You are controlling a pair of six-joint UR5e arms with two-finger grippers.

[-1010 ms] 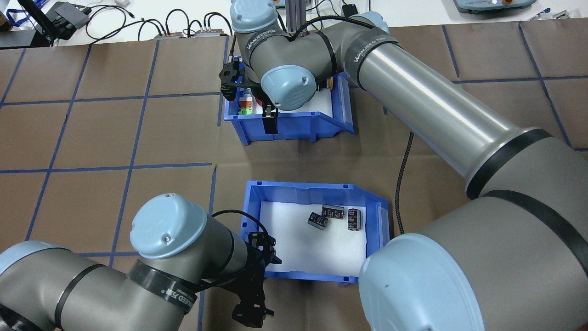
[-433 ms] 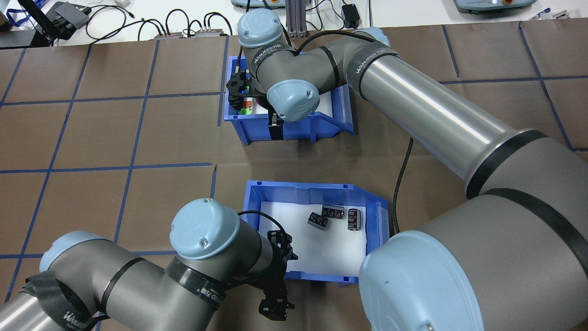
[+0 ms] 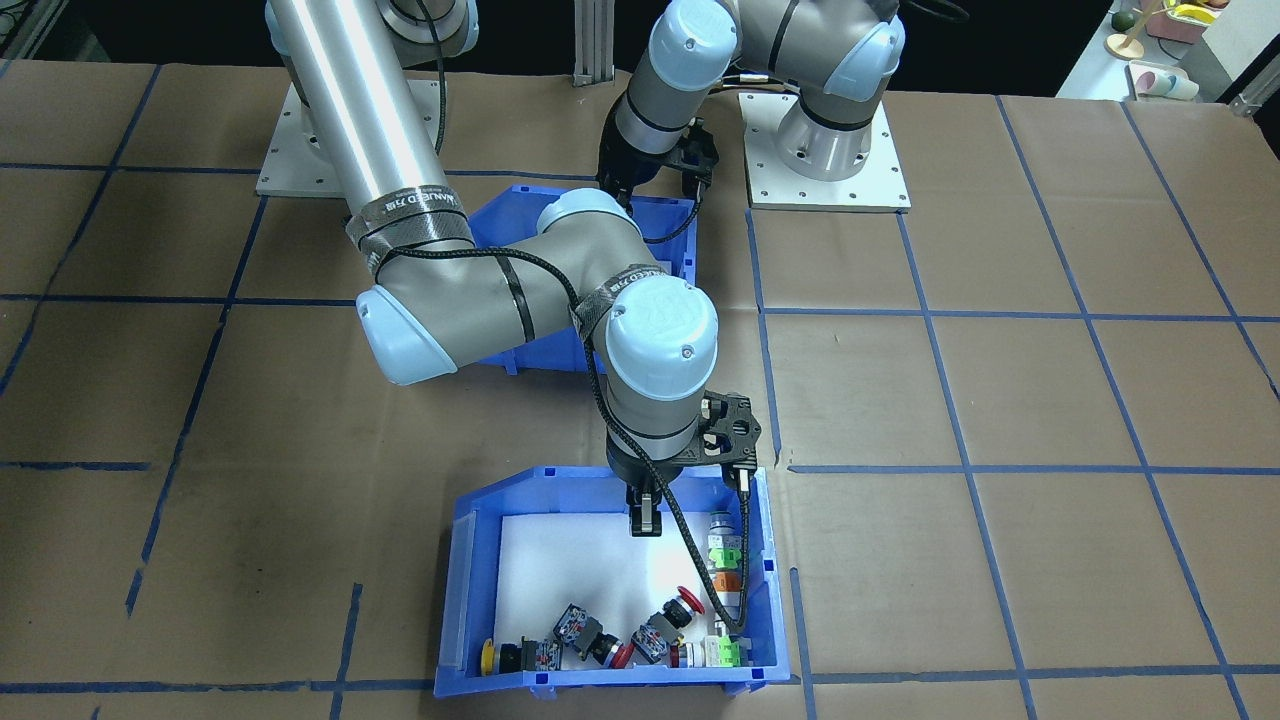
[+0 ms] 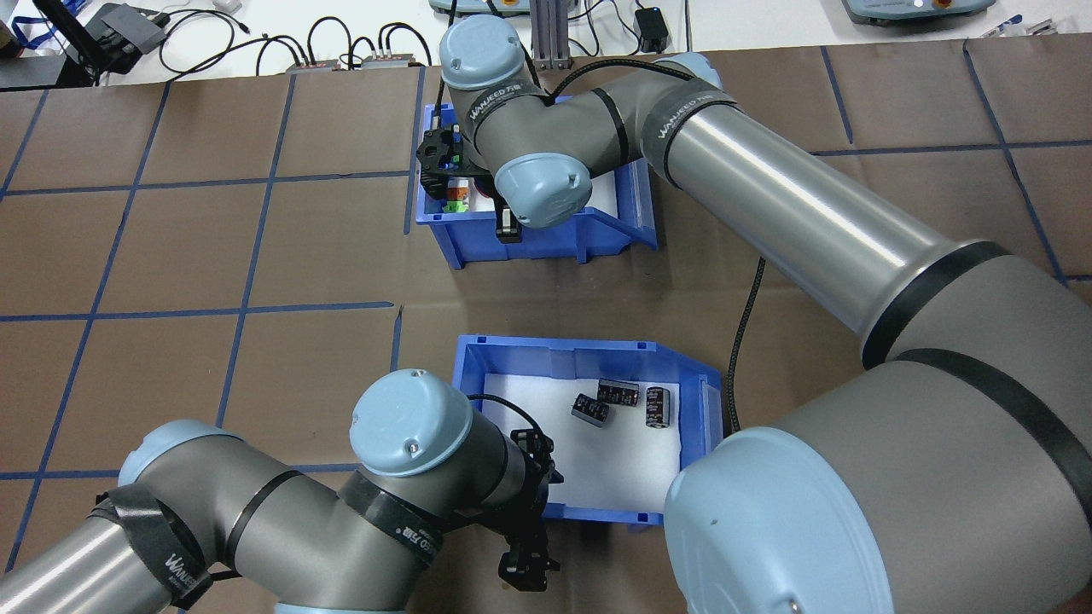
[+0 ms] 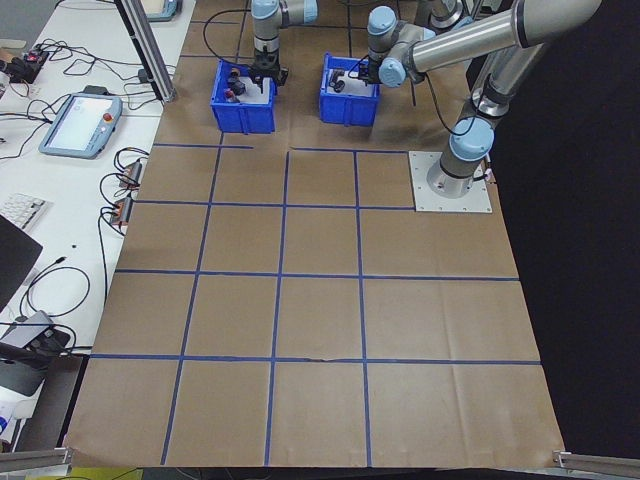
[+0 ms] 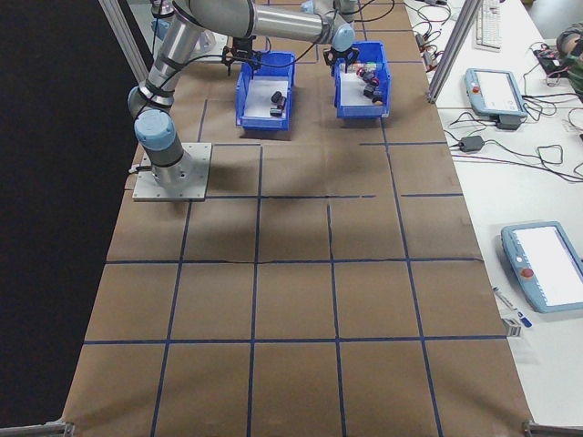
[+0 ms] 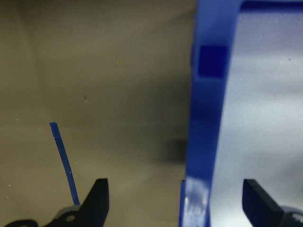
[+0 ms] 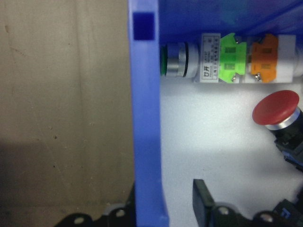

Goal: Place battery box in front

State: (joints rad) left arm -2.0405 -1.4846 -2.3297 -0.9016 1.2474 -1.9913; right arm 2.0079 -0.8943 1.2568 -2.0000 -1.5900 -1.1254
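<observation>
My right gripper will next take hold of the switch bin by its side's rim [image 8: 148, 182], so that the front is free for the battery box.
The battery box [image 4: 546, 351] is a blue bin with a white foam liner and three dark cylinders [image 4: 617, 393], and it sits nearest the robot. In the front-facing view the battery box [image 3: 500, 215] lies behind the right arm. My left gripper [image 4: 536, 505] is open and straddles the box's near wall. The left wrist view shows that wall [image 7: 206, 118] between the spread fingers [image 7: 99, 201]. My right gripper [image 3: 641, 497] is open over the near wall [image 8: 147, 118] of the switch bin [image 3: 460, 560]. One finger [image 8: 202, 201] is inside that bin.
The switch bin [image 4: 554, 243] stands farther from the robot and holds red, green, orange and yellow push-buttons [image 3: 722, 560]. A black cable [image 4: 746, 324] runs down beside the battery box. Brown table covering with blue tape lines [image 4: 256, 307] surrounds both bins.
The left arm swung to the right along the battery box's near wall, carrying its gripper with it. The right wrist shifted slightly nearer the robot and lower over the switch bin.
</observation>
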